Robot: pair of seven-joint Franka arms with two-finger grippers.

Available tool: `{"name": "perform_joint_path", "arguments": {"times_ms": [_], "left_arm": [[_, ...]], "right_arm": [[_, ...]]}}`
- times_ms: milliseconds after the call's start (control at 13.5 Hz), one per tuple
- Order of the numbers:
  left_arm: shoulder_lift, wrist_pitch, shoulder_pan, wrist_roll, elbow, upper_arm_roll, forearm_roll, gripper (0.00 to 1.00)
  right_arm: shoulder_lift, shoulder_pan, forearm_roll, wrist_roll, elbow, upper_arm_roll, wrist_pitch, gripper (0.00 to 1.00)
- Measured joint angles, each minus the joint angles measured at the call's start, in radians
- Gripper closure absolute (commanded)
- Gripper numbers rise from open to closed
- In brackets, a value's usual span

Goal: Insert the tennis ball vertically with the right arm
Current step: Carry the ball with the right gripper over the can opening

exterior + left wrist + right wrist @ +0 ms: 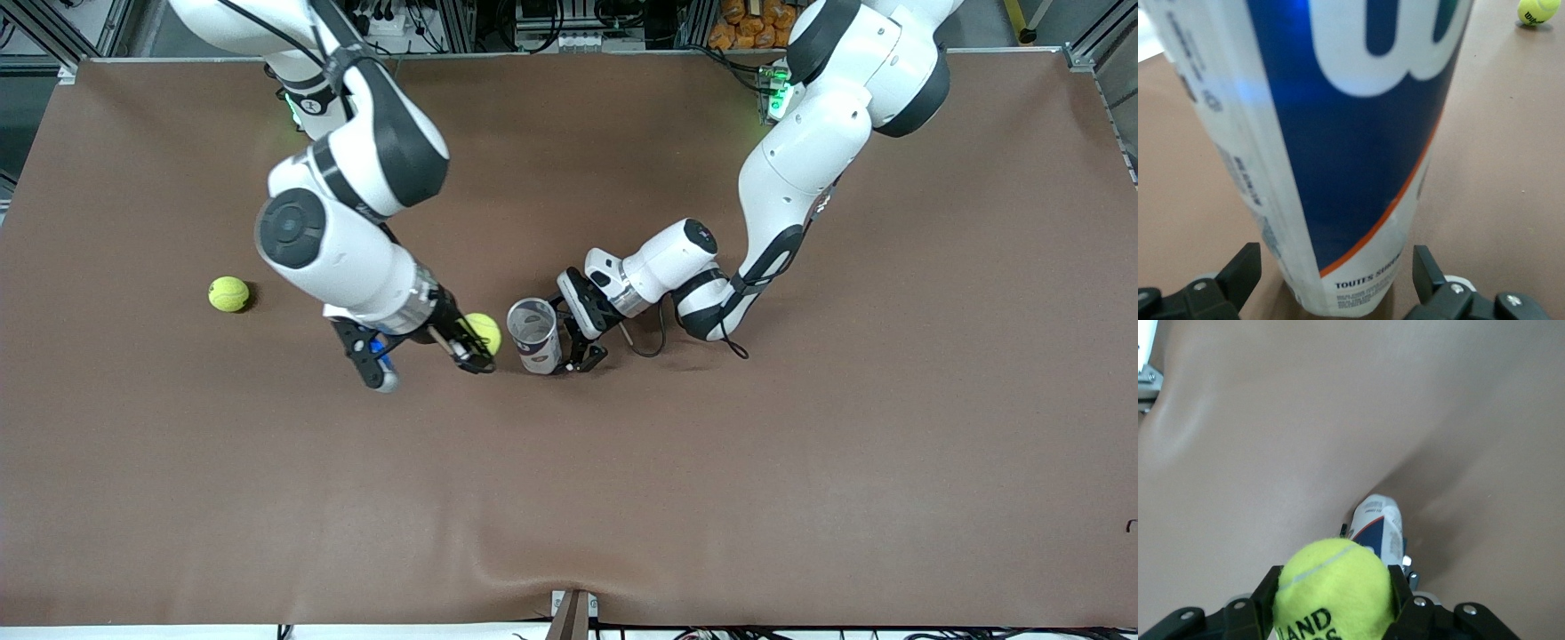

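The tennis ball (486, 331) hangs beside the can's open top (531, 319) in the front view and would miss if I opened now, so my right gripper should first move it about 6 cm across, over the can's opening, and about 5 cm down.
A yellow tennis ball (486, 331) (1335, 590) is clamped between the black fingers of my right gripper (478, 348) (1335, 603), which is shut on it. It hangs just beside the open top of the white and blue ball can (535, 336) (1378, 527), toward the right arm's end. The can (1358, 133) stands upright on the brown table. My left gripper (569, 348) (1338, 277) is low at the can's base, open, one finger on each side with a small gap to the can's wall.
A second tennis ball (228, 293) (1538, 11) lies on the brown table cover (800, 444) toward the right arm's end. A ridge in the cover runs along the edge nearest the front camera.
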Motion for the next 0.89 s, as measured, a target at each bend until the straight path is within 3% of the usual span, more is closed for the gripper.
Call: {"name": "perform_joint_path", "arguments": {"times_ms": [517, 591, 665, 887], "left_arm": [[0.000, 0.001, -0.001, 0.001, 0.000, -0.005, 0.003, 0.00], [0.000, 0.001, -0.001, 0.001, 0.000, -0.005, 0.003, 0.04], [0.000, 0.001, -0.001, 0.001, 0.000, -0.005, 0.003, 0.11], [0.000, 0.001, -0.002, 0.002, 0.001, -0.007, 0.006, 0.13]], "right_arm": [[0.043, 0.077, -0.004, 0.073, 0.009, -0.001, 0.010, 0.79], [0.043, 0.083, -0.004, 0.077, 0.009, -0.001, -0.001, 0.77], [0.043, 0.087, -0.005, 0.080, 0.008, -0.001, -0.015, 0.68], [0.049, 0.089, -0.013, 0.087, -0.001, -0.003, -0.028, 0.35]]}}
